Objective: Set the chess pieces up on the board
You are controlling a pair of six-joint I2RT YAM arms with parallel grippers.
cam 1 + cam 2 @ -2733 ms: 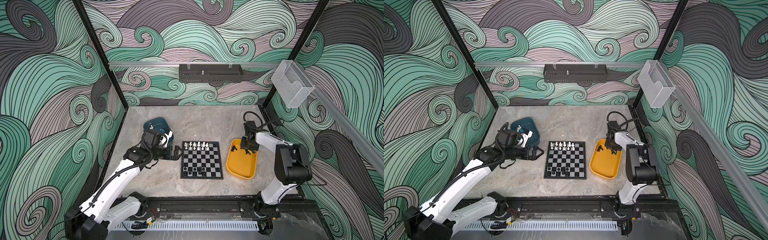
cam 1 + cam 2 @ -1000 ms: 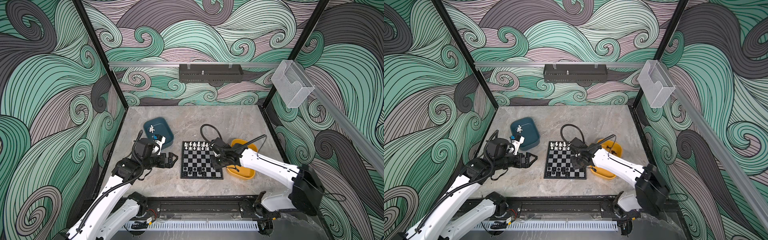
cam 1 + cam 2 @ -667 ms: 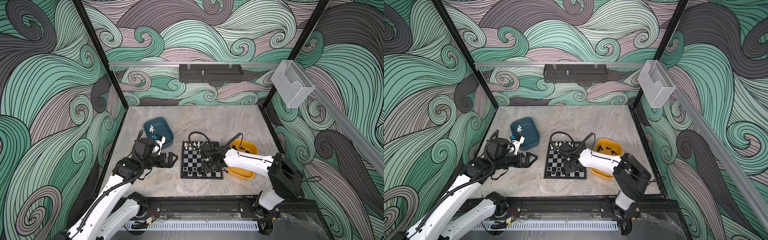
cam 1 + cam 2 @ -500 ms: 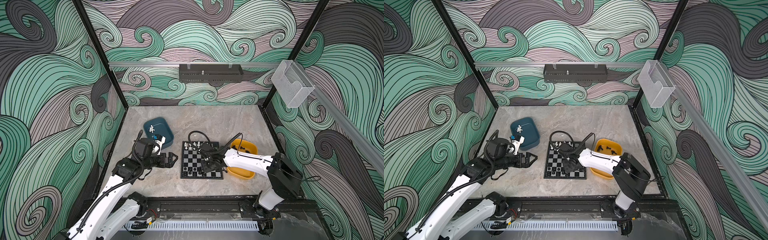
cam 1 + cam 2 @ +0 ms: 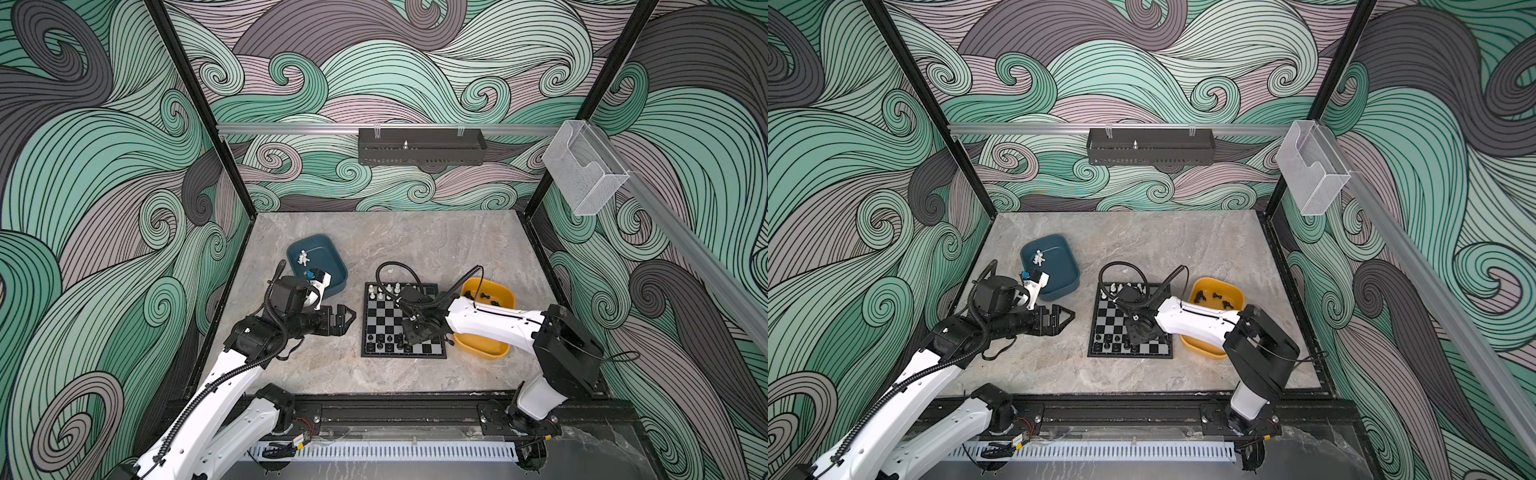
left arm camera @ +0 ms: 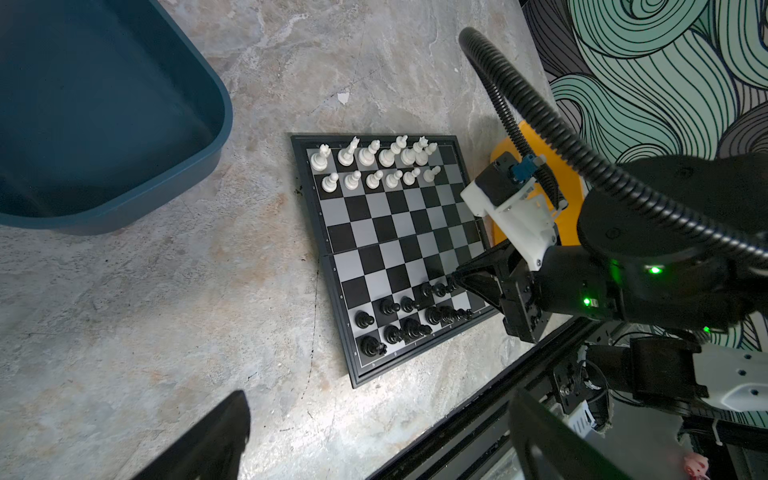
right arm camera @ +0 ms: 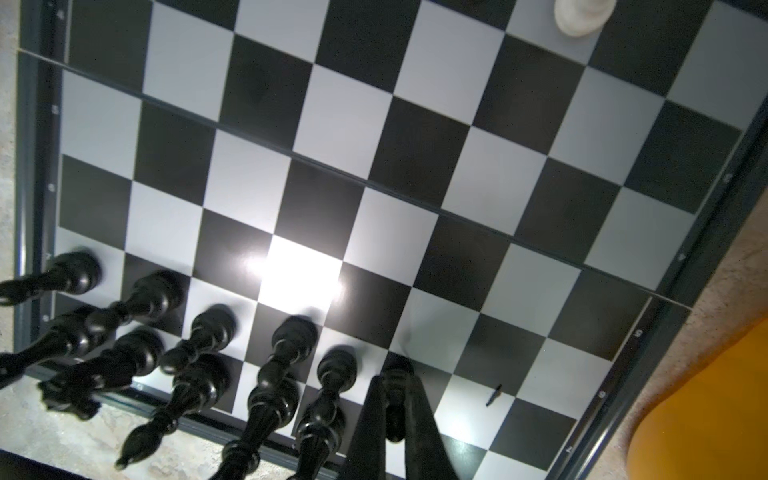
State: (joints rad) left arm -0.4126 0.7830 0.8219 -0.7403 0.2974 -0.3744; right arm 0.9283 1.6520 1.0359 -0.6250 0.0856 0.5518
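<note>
The black pawn stands upright over its dark square and would stay there, so my right gripper opens now.
The board [image 5: 384,316] [image 5: 1106,316] lies mid-table. White chess pieces [image 6: 374,162] fill most of its two far rows, and black ones [image 6: 407,316] stand in its two near rows. My right gripper [image 7: 396,378] [image 5: 409,336] is shut on a black pawn [image 7: 395,400]. The pawn is upright, with its base on or just above a dark square beside the other black pawns. My left gripper [image 6: 382,436] [image 5: 347,318] hangs open and empty over bare table left of the board.
A teal tray [image 5: 332,259] behind the left gripper holds white pieces [image 5: 303,258]. A yellow tray [image 5: 490,351] right of the board holds black pieces [image 5: 484,296], and the right arm lies across it. A black rail runs along the table's front edge.
The right gripper has carried the black pawn from the yellow tray to the near rows and come low over them. The left arm has stayed still.
</note>
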